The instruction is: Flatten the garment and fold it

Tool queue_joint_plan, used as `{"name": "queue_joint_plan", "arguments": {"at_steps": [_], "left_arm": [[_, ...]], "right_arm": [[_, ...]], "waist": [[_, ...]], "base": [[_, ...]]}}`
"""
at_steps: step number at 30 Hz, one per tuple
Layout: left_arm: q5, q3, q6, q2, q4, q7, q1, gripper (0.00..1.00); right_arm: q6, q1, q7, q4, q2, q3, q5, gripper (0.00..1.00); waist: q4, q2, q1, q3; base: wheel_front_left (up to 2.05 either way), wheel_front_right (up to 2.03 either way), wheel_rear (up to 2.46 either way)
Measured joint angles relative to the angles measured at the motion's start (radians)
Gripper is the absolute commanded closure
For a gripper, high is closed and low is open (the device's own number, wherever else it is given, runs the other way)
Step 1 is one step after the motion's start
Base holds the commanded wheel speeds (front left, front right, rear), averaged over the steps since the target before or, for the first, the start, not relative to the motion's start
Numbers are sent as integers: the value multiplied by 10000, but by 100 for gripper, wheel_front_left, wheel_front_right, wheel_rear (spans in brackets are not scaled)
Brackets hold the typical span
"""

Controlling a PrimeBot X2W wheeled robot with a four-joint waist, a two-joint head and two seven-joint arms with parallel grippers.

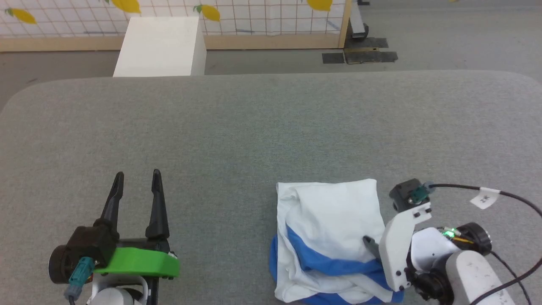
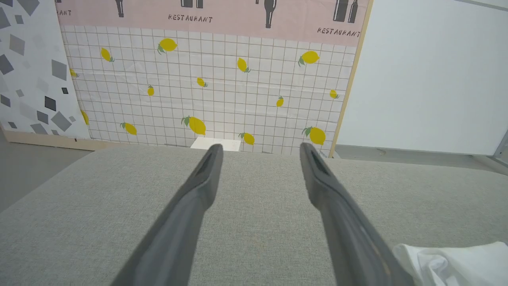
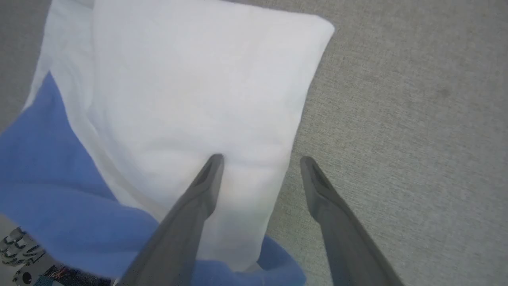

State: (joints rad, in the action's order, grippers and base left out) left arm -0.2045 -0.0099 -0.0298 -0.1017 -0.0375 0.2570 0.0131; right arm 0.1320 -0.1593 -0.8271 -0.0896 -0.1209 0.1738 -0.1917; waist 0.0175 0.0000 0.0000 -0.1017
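Note:
My right gripper grabs the garment [image 1: 334,216] by its folded white edge [image 1: 380,219] next, so it stays folded as I move the bundle to the right edge of the table.
The garment [image 1: 334,216] lies as a compact folded bundle at the near right of the grey table [image 1: 254,127], white on top with blue sleeve bands across its near part. Lettering and emblem are hidden. My right gripper [image 1: 374,248] hangs over the bundle's right edge, open. In the right wrist view its gripper [image 3: 260,159] has one finger over the white cloth [image 3: 190,87] and the other over bare table. My left gripper [image 1: 138,173] rests open at the near left, well apart from the shirt. The left wrist view has the gripper [image 2: 260,146] holding nothing, a white corner of the garment [image 2: 452,262] at the lower right.
A white box [image 1: 163,44] stands on the floor beyond the table's far edge, before a lemon-patterned panel [image 1: 254,17]. A black cable [image 1: 508,197] with a white tag loops from my right wrist. The table's far half and left side are bare grey fabric.

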Motion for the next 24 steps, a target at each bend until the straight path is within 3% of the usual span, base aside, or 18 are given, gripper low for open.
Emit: {"name": "queue_joint_plan", "arguments": {"at_steps": [13, 14, 15, 16, 21, 24], "left_arm": [[-2, 44, -6, 63, 92, 0, 151, 0], [-2, 40, -10, 71, 111, 0, 153, 0], [-2, 40, -15, 75, 125, 0, 159, 0], [-2, 36, -25, 82, 138, 0, 174, 0], [-2, 33, -50, 119, 174, 0, 259, 0], [-2, 2, -104, 144, 194, 0, 294, 0]], "right_arm": [[0, -517, 234, -1797, 301, 253, 155, 0], [0, -551, 221, -1916, 326, 224, 104, 42], [0, -602, 221, -1990, 320, 201, 42, 75], [0, -651, 222, -2065, 320, 203, 23, 100], [8, -866, 408, -2245, 213, 347, -171, 100], [8, -900, 711, -2000, -247, 936, -343, 100]], "waist": [[600, 0, 0, -466], [632, 0, 0, -475], [655, 0, 0, -480], [682, 0, 0, -484], [766, 0, 0, -447], [757, 0, 0, -376]], "base": [[0, 0, 0], [0, 0, 0], [0, 0, 0], [0, 0, 0], [0, 0, 0], [0, 0, 0]]}}
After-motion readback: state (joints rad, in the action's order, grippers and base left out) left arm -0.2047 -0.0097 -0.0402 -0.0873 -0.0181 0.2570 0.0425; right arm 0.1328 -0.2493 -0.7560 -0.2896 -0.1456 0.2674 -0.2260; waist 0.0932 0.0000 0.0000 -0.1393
